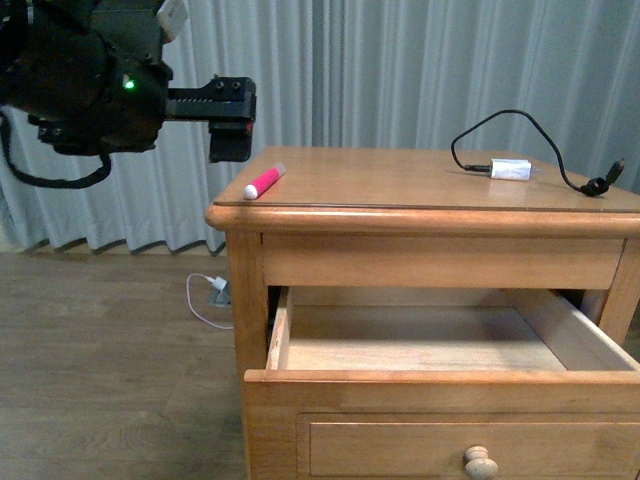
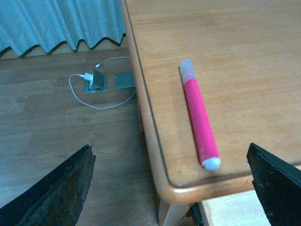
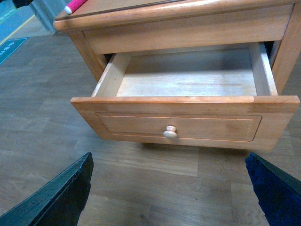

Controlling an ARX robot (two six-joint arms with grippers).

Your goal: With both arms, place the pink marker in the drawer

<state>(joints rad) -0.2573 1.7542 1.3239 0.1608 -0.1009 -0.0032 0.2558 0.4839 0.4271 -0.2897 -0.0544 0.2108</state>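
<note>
My left gripper will next grab the marker by its pink body point(image 2: 205, 139), beside the marker's short tip. Then it will lay the marker in the open drawer point(image 2: 242, 207).
The pink marker point(image 1: 264, 181) lies on the nightstand top near its front left corner, white cap toward the edge. It also shows in the left wrist view point(image 2: 199, 117) and at the top edge of the right wrist view point(image 3: 74, 5). My left gripper point(image 1: 232, 125) hovers open and empty just above and left of that corner; in the left wrist view point(image 2: 169, 193) its fingers straddle the corner, short of the marker. The drawer point(image 1: 440, 376) is pulled out, its pale interior empty point(image 3: 188, 101). My right gripper point(image 3: 169, 197) is open above the floor in front of the drawer's knob point(image 3: 170, 132).
A white adapter point(image 1: 509, 170) with a black cable lies on the top at the right. A white charger and cable point(image 2: 94, 80) lie on the wood floor left of the nightstand. Grey curtains point(image 1: 400, 70) hang behind.
</note>
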